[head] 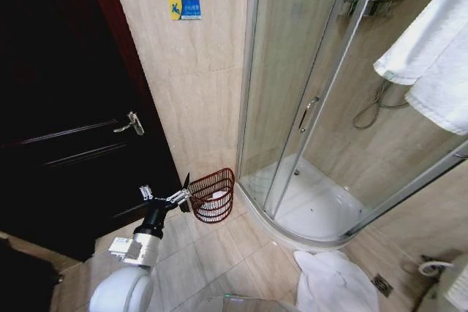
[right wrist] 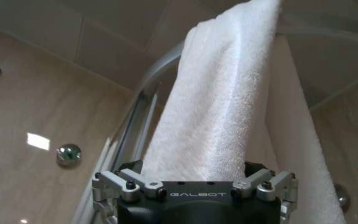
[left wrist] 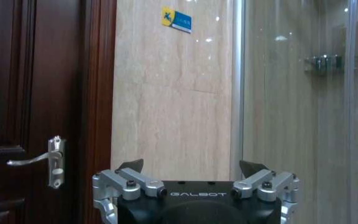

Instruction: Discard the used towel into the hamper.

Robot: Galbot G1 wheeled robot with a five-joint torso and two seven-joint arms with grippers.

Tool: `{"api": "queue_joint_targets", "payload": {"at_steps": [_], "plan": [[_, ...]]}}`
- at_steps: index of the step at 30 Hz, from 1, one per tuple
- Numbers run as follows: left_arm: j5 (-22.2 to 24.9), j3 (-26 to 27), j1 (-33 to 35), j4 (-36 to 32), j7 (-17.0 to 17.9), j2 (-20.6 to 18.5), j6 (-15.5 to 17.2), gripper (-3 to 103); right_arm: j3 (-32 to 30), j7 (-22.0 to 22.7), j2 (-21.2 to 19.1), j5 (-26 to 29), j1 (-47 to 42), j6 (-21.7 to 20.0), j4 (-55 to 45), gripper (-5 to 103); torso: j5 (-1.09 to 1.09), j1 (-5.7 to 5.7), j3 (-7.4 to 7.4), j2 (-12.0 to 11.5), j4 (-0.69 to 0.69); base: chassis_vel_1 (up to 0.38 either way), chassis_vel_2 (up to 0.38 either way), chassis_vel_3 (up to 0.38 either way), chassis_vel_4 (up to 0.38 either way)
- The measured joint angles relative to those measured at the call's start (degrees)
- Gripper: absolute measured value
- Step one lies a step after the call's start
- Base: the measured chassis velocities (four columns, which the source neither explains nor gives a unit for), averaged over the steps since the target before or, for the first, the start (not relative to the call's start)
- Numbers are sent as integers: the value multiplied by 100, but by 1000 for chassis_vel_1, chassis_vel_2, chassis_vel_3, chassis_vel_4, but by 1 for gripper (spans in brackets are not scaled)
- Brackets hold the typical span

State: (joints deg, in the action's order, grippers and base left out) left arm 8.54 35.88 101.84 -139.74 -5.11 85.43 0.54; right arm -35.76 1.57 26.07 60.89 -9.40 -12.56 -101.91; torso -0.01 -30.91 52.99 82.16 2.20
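My right gripper next grabs the towel's lower fold, which hangs slack while the towel drapes snug over the shower bar, to discard the towel.
A white towel hangs folded over the top rail of the shower enclosure, also at the upper right of the head view. My right gripper is open, one finger on each side of the towel's lower part. The hamper, a small dark red openwork basket, stands on the floor against the wall beside the shower, with something white inside. My left gripper is held open just left of the hamper, facing the wall, with nothing between its fingers.
A dark wooden door with a lever handle is on the left. The curved glass shower enclosure fills the right. Another white towel lies crumpled on the floor tiles near the shower's base.
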Motion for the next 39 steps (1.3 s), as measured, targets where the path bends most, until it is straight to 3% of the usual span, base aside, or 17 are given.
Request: {"api": "queue_joint_targets", "payload": {"at_steps": [5, 9, 12, 24, 34, 39], "plan": [[0, 0, 0, 0, 0, 0, 0, 100, 340, -31, 310, -656, 462, 9, 305, 100, 2, 0, 0, 0, 0, 0, 0, 0, 0], [0, 0, 0, 0, 0, 0, 0, 100, 609, -60, 723, -1660, 924, 133, 684, 100, 2, -1, 0, 0, 0, 0, 0, 0, 0], [0, 0, 0, 0, 0, 1, 0, 100, 705, -75, 891, -2053, 1090, 230, 827, 100, 0, -1, 0, 0, 0, 0, 0, 0, 0], [0, 0, 0, 0, 0, 1, 0, 100, 831, 42, 999, -2051, 1285, 168, 877, 100, 2, 0, 0, 0, -2, 0, 0, 0, 0], [0, 0, 0, 0, 0, 0, 0, 100, 1320, 88, 1122, -2189, 2087, 133, 1368, 103, 0, 0, 0, 0, 0, 0, 0, 0, 0], [0, 0, 0, 0, 0, 0, 0, 100, 1289, 81, 1098, -2169, 2024, 122, 1289, 94, 2, 0, 0, 0, 0, 0, 0, 0, 0]]}}
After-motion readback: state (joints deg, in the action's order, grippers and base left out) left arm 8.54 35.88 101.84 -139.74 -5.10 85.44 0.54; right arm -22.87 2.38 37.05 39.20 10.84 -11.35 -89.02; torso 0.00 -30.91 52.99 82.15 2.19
